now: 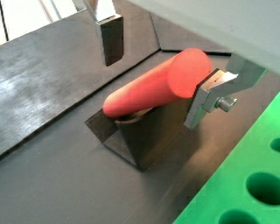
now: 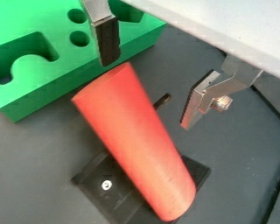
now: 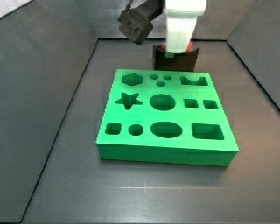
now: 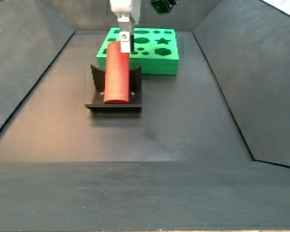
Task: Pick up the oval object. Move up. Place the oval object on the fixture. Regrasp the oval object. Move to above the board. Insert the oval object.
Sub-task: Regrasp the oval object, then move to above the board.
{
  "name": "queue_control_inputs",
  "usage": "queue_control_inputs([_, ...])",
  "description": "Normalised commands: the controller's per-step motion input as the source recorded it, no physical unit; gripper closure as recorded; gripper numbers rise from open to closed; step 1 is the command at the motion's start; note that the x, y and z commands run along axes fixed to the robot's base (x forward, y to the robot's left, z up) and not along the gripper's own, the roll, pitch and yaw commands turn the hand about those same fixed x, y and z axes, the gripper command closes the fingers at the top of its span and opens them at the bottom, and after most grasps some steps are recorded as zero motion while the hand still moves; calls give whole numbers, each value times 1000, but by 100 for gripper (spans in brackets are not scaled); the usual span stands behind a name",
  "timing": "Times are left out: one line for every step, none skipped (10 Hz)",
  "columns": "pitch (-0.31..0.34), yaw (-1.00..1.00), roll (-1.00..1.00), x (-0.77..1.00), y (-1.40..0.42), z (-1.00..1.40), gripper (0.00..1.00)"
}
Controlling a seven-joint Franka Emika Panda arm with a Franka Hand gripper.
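Observation:
Next, my gripper grabs the red peg by its raised end (image 1: 191,70), leaving the red peg's end resting on the fixture (image 1: 130,142) free for the board's oval hole.
The red oval peg (image 1: 154,86) lies tilted on the dark fixture (image 1: 130,142), its upper part resting in the scooped top and its lower end down on the base. It shows in both wrist views (image 2: 133,144) and both side views (image 3: 180,37) (image 4: 117,72). My gripper (image 1: 163,68) is open over the peg's raised end. One finger (image 1: 112,39) hangs clear of the peg and the other finger (image 1: 213,96) stands close beside it. The jaws are wide apart and hold nothing. The green board (image 3: 166,114) with its cut-out holes lies next to the fixture (image 3: 175,59).
Dark sloping walls ring the floor (image 4: 135,145). The board's edge (image 1: 248,175) is close beside the fixture. In a side view the board (image 4: 148,45) sits just behind the fixture (image 4: 113,101).

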Motion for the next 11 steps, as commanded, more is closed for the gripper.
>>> queue_control_inputs([164,35,46,555,-22,-8,0])
queue_control_inputs([166,36,49,491,-22,-9,0])
queue_control_inputs([164,34,50,407,-21,-12,0])
queue_control_inputs([169,34,59,330,-22,-12,0])
queue_control_inputs([172,33,65,277,-25,-11,0])
queue_control_inputs([172,33,67,245,-24,-9,0])
queue_control_inputs([166,35,60,178,-22,-17,0])
queue_control_inputs([0,0,0,0,500,167,100])
queue_control_inputs([465,-91,81,-163,-72,1000,100])
queue_control_inputs([464,-72,71,-164,-75,1000,100])
queue_control_inputs([405,-5,37,-142,-71,1000,100])
